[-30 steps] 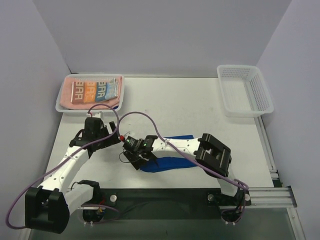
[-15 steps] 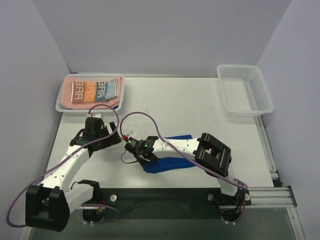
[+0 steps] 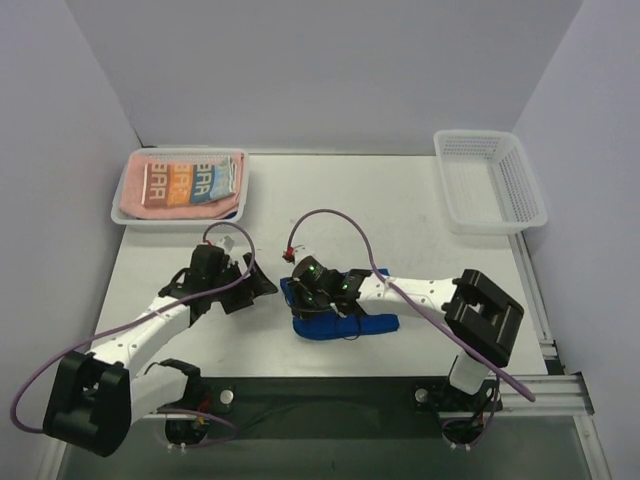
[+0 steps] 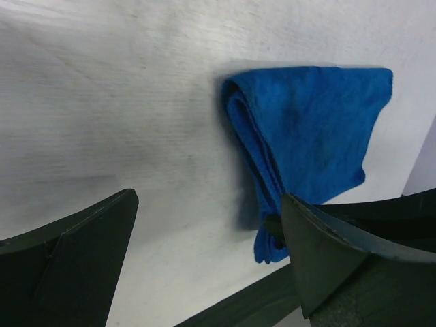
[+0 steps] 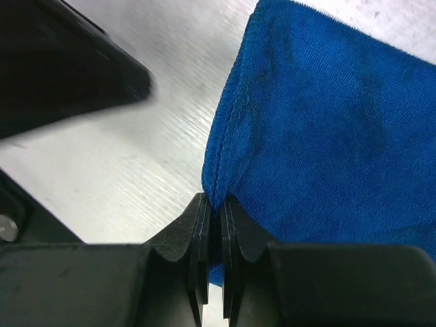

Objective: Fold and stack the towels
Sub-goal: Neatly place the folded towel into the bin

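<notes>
The folded blue towel has to be stacked still folded. My left gripper should next grab it at its stitched hem end (image 3: pixel 288 292) (image 4: pixel 254 140), with the layers together.
A royal-blue towel (image 3: pixel 352 322) lies folded near the table's front middle. My right gripper (image 3: pixel 299 296) is at its left end, shut on the stitched hem; the wrist view shows the jaws (image 5: pixel 214 208) pinching that edge of the blue towel (image 5: pixel 327 150). My left gripper (image 3: pixel 262 284) hovers just left of it, open and empty. In the left wrist view the blue towel (image 4: pixel 306 129) lies ahead of the wide-apart left gripper (image 4: pixel 208 238). A salmon-pink towel (image 3: pixel 130 200) and an orange-and-blue lettered towel (image 3: pixel 192 180) lie folded in the left basket.
A white mesh basket (image 3: pixel 120 213) at the back left holds the two folded towels. A second white mesh basket (image 3: pixel 490 180) stands at the back right. A purple cable (image 3: pixel 330 214) loops above the right arm. The left finger (image 5: pixel 68 75) shows blurred in the right wrist view.
My right gripper has shut on the blue towel's hem and moved right and back with it, bunching the towel shorter. The left arm has followed to the right, staying open.
</notes>
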{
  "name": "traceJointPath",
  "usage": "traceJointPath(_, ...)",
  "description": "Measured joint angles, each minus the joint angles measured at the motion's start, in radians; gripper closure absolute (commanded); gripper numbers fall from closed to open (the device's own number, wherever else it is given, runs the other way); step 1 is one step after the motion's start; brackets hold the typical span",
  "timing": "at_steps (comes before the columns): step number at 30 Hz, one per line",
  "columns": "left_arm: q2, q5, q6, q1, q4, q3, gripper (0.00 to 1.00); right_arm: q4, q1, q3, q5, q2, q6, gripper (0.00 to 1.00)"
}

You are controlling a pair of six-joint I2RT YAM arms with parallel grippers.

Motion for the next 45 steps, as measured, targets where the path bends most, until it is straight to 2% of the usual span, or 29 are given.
traceJointPath(6, 0.066, 0.000, -0.107, -0.122, 0.126, -0.015, 0.03, 0.110, -0.002, -0.041, -0.043, -0.039, 0.033, 1.00)
traceJointPath(13, 0.172, -0.020, -0.184, -0.166, 0.215, -0.022, 0.03, 0.170, -0.002, -0.071, -0.063, -0.039, 0.052, 1.00)
traceJointPath(20, 0.188, -0.090, -0.261, -0.229, 0.287, -0.043, 0.03, 0.185, -0.009, -0.075, -0.070, -0.037, 0.068, 1.00)
traceJointPath(23, 0.198, -0.119, -0.302, -0.252, 0.341, -0.057, 0.07, 0.184, -0.011, -0.077, -0.076, -0.037, 0.071, 1.00)
traceJointPath(30, 0.215, -0.195, -0.374, -0.303, 0.426, -0.095, 0.36, 0.184, -0.013, -0.078, -0.093, -0.030, 0.082, 1.00)
traceJointPath(31, 0.216, -0.201, -0.377, -0.308, 0.425, -0.097, 0.47, 0.185, -0.013, -0.078, -0.094, -0.030, 0.085, 1.00)
traceJointPath(33, 0.217, -0.213, -0.385, -0.318, 0.425, -0.100, 0.58, 0.190, -0.013, -0.079, -0.095, -0.030, 0.089, 1.00)
traceJointPath(34, 0.217, -0.218, -0.387, -0.322, 0.425, -0.101, 0.69, 0.193, -0.013, -0.079, -0.095, -0.030, 0.090, 1.00)
traceJointPath(35, 0.217, -0.220, -0.393, -0.324, 0.426, -0.104, 0.76, 0.197, -0.013, -0.079, -0.095, -0.030, 0.090, 1.00)
traceJointPath(37, 0.211, -0.224, -0.397, -0.330, 0.430, -0.109, 0.85, 0.201, -0.013, -0.080, -0.096, -0.029, 0.090, 0.92)
traceJointPath(38, 0.206, -0.225, -0.395, -0.333, 0.431, -0.109, 0.96, 0.201, -0.012, -0.080, -0.097, -0.028, 0.089, 0.85)
traceJointPath(39, 0.201, -0.229, -0.394, -0.334, 0.430, -0.109, 0.98, 0.202, -0.012, -0.080, -0.096, -0.028, 0.089, 0.69)
traceJointPath(41, 0.192, -0.236, -0.379, -0.333, 0.425, -0.109, 0.99, 0.205, -0.013, -0.080, -0.090, -0.028, 0.086, 0.56)
traceJointPath(42, 0.189, -0.243, -0.367, -0.332, 0.417, -0.109, 1.00, 0.203, -0.013, -0.082, -0.084, -0.028, 0.082, 0.46)
traceJointPath(45, 0.183, -0.250, -0.317, -0.328, 0.387, -0.103, 1.00, 0.185, -0.017, -0.087, -0.069, -0.029, 0.064, 0.36)
